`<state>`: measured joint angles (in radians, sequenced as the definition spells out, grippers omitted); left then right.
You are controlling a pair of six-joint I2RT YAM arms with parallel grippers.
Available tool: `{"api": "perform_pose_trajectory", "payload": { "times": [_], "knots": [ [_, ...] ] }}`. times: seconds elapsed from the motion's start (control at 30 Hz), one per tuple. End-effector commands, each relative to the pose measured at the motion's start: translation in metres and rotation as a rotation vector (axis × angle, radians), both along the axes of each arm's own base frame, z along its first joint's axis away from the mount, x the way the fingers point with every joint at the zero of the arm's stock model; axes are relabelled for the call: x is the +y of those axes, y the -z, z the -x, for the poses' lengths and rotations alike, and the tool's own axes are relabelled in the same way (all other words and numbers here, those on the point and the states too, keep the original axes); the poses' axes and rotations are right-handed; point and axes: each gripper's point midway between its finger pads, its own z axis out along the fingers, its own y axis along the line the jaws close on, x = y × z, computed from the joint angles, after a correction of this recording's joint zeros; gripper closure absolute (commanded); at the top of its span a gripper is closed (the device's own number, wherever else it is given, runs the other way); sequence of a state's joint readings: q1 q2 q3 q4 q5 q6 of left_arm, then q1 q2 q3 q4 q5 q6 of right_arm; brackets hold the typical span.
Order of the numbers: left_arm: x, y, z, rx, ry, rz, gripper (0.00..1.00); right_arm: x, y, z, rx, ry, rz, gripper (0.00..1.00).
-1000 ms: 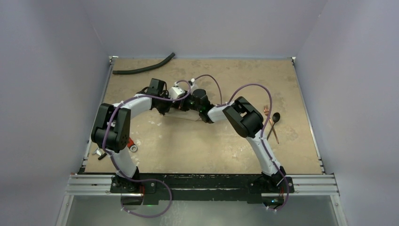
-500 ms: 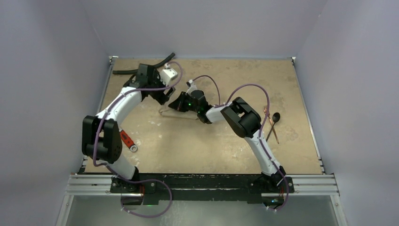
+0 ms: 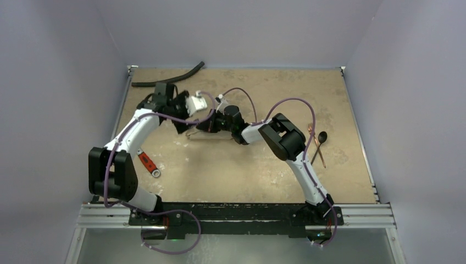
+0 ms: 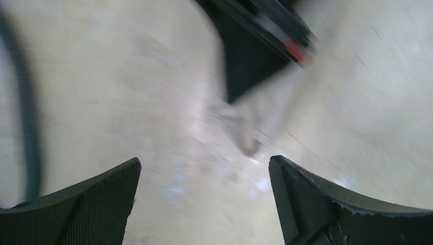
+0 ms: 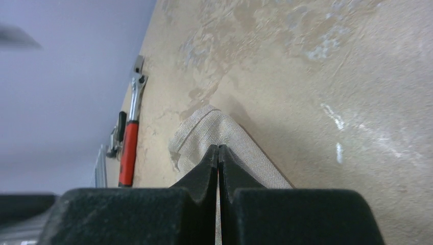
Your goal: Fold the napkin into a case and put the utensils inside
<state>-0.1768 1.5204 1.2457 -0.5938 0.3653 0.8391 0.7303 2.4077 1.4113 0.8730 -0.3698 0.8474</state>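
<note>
Next, my left gripper grabs the napkin's folded end (image 3: 190, 133) (image 4: 247, 139), so that it holds the napkin, which my right gripper is only pressing down with its shut fingers.
The napkin (image 3: 217, 135) lies folded into a narrow beige strip at mid-table. My right gripper (image 3: 204, 125) is shut, its tips (image 5: 218, 149) resting on the cloth's folded pointed end (image 5: 201, 133). My left gripper (image 3: 182, 122) hovers open just left of that end, with nothing between its fingers (image 4: 204, 168). In the left wrist view the napkin's tip (image 4: 253, 125) shows blurred, beyond the open jaws and below the black right gripper (image 4: 245, 56). The utensils lie together at the right: a copper fork (image 3: 312, 131) and a dark-bowled spoon (image 3: 322, 136).
A long black hose (image 3: 167, 80) curves along the back left edge, also at the left of the left wrist view (image 4: 28, 122). A red-handled wrench (image 3: 147, 164) lies by the left edge, seen too from the right wrist (image 5: 128, 153). Grey walls surround the table.
My left gripper opened, let go of the napkin, and rose. The right gripper stayed shut on the cloth, shifting slightly left.
</note>
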Motion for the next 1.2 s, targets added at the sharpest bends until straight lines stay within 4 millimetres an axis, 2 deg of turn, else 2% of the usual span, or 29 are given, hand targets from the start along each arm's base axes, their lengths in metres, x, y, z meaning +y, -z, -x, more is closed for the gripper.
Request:
{"api": "perform_pose_trajectory", "payload": {
  "times": [0.0,0.07,0.13,0.2,0.3,0.37,0.5,0.63,0.7,0.83,1.0,1.17],
  "knots": [
    [-0.007,0.043,0.057,-0.074,0.377,-0.106,0.05,-0.012,0.054,0.047,0.172,-0.134,0.115,1.0],
    [-0.007,0.056,0.07,-0.133,0.475,-0.153,0.04,-0.014,0.055,0.051,0.194,-0.154,0.111,1.0],
    [-0.006,0.066,0.073,-0.165,0.529,-0.198,0.04,-0.016,0.055,0.052,0.206,-0.158,0.107,1.0],
    [-0.006,0.071,0.068,-0.2,0.559,-0.231,0.03,-0.015,0.052,0.05,0.211,-0.164,0.103,1.0],
    [-0.011,0.063,0.05,-0.314,0.523,-0.222,0.02,-0.015,0.049,0.046,0.21,-0.165,0.105,1.0],
    [-0.016,0.064,0.049,-0.354,0.517,-0.213,0.02,-0.015,0.049,0.045,0.213,-0.167,0.105,1.0],
    [-0.019,0.091,0.069,-0.319,0.611,-0.257,0.01,-0.017,0.048,0.042,0.226,-0.156,0.099,1.0],
    [-0.018,0.11,0.082,-0.279,0.696,-0.296,0.02,-0.018,0.045,0.038,0.228,-0.147,0.097,1.0],
    [-0.018,0.115,0.081,-0.26,0.691,-0.306,0.05,-0.017,0.045,0.038,0.229,-0.146,0.097,1.0],
    [-0.02,0.124,0.074,-0.192,0.659,-0.315,0.21,-0.019,0.047,0.039,0.235,-0.142,0.096,1.0],
    [-0.018,0.139,0.075,-0.145,0.655,-0.367,0.26,-0.021,0.046,0.04,0.242,-0.135,0.083,1.0],
    [-0.01,0.152,0.07,-0.069,0.6,-0.41,0.43,-0.021,0.044,0.04,0.243,-0.136,0.071,1.0]
  ]
}}
